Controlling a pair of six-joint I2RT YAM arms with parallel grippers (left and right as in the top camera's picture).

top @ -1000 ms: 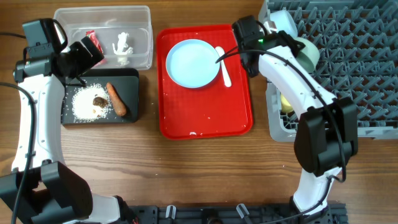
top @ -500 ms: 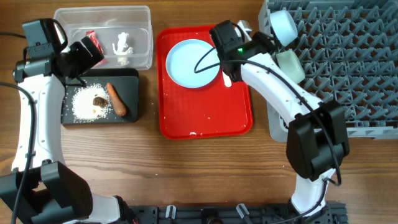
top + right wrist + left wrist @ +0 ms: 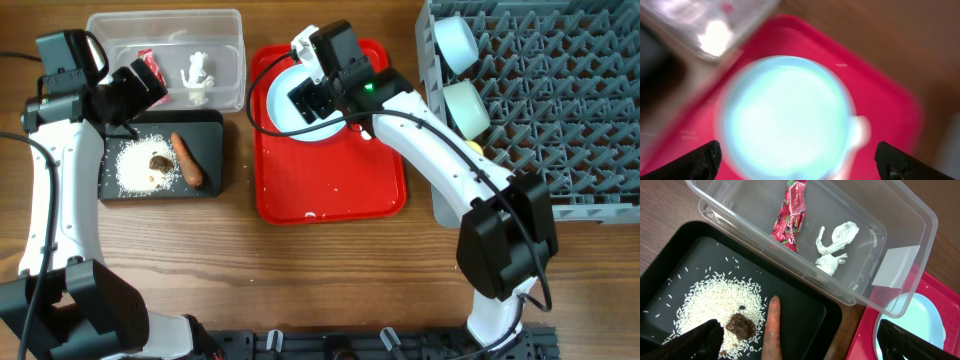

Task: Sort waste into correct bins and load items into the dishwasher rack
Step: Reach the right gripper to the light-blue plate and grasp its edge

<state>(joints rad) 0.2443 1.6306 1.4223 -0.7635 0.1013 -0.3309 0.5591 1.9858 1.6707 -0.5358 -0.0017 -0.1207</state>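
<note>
I need to reach the light-blue plate point(image 3: 280, 105) with my right gripper and grab its rim on the spoon side, so that the opposite edge stays free to go into the dishwasher rack.
The light-blue plate point(image 3: 280, 105) point(image 3: 785, 115) lies on the red tray point(image 3: 330, 180). My right gripper point(image 3: 318, 97) point(image 3: 800, 160) hangs open above it, holding nothing. A white blur point(image 3: 860, 132) beside the plate may be the spoon. A light-blue bowl point(image 3: 455, 40) and a pale-green bowl point(image 3: 465, 105) stand in the grey rack point(image 3: 560, 100). My left gripper point(image 3: 140, 90) point(image 3: 801, 340) is open over the black tub point(image 3: 210, 130) point(image 3: 810, 310), which holds rice point(image 3: 705, 300), a brown lump point(image 3: 741, 325) and a carrot piece point(image 3: 772, 325). The clear tub point(image 3: 225, 50) point(image 3: 920, 235) holds the red wrapper point(image 3: 790, 215) and the white scrap point(image 3: 835, 245).
The rack fills the right side of the table, its left wall close to the tray. The two tubs sit one behind the other at the far left, near the tray's left edge. Bare wood lies along the front.
My right gripper let go of the pale-green bowl in the rack, opened, and swung left to above the plate on the tray. The left arm has not moved.
</note>
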